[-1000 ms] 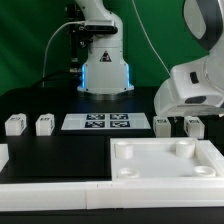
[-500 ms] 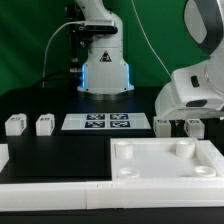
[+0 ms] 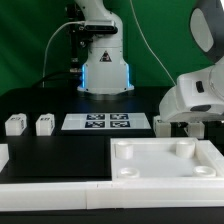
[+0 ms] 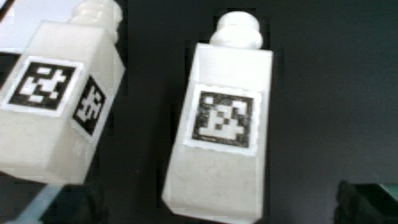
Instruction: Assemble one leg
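I should next grab the leg with my gripper by its blunt square end (image 4: 215,197), so its round peg stays free to go into the tray's corner socket.
In the wrist view two white legs lie on the black table, each with a black-and-white tag. One leg (image 4: 222,110) lies between my open gripper's (image 4: 214,205) dark fingertips (image 4: 54,206), untouched. The other leg (image 4: 63,95) lies beside it, outside the jaws. In the exterior view my gripper (image 3: 185,120) hangs low over two legs (image 3: 162,124) (image 3: 193,125) at the exterior view's right, and its fingers are mostly hidden by the white hand. Two more legs (image 3: 15,124) (image 3: 44,124) lie at the exterior view's left.
The big flat white tray-like piece (image 3: 130,168) with round corner sockets lies in front of my gripper. The marker board (image 3: 107,122) lies in the middle of the table. The robot base (image 3: 105,60) stands behind it. A white ledge (image 3: 50,188) runs along the front.
My hand has come down a little and shifted slightly toward the exterior view's right, closer over the two legs there. The parts have not moved.
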`<state>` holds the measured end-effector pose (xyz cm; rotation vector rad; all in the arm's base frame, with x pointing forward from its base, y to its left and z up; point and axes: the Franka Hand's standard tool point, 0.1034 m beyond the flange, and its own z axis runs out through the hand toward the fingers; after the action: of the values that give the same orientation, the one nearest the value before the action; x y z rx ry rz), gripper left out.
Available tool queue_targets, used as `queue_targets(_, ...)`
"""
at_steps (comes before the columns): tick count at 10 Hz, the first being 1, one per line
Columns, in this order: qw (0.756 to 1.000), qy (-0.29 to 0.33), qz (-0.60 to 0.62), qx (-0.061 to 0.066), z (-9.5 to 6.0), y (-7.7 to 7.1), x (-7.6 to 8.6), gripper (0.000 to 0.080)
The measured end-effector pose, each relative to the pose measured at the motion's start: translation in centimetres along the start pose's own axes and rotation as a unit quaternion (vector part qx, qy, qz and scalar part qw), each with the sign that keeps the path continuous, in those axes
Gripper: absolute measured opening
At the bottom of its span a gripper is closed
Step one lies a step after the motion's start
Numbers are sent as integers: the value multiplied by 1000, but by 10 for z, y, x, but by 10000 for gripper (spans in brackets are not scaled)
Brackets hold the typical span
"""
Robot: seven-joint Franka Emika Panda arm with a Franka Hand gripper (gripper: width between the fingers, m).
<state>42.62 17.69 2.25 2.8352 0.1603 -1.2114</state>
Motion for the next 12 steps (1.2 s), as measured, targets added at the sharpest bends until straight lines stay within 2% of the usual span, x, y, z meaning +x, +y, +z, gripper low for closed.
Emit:
queue_targets(1,999,-41,0,-5,6,3,-6,649)
queue_targets(2,997,-76,-1,-7,10,3,-3,649)
queue_targets(3,998,-64,-2,-4,9,1,5,649)
queue_targets(9,998,-58,-2,-4,24,0,6,649)
queue_targets(12,998,-59,-2,-4,25,0,5,649)
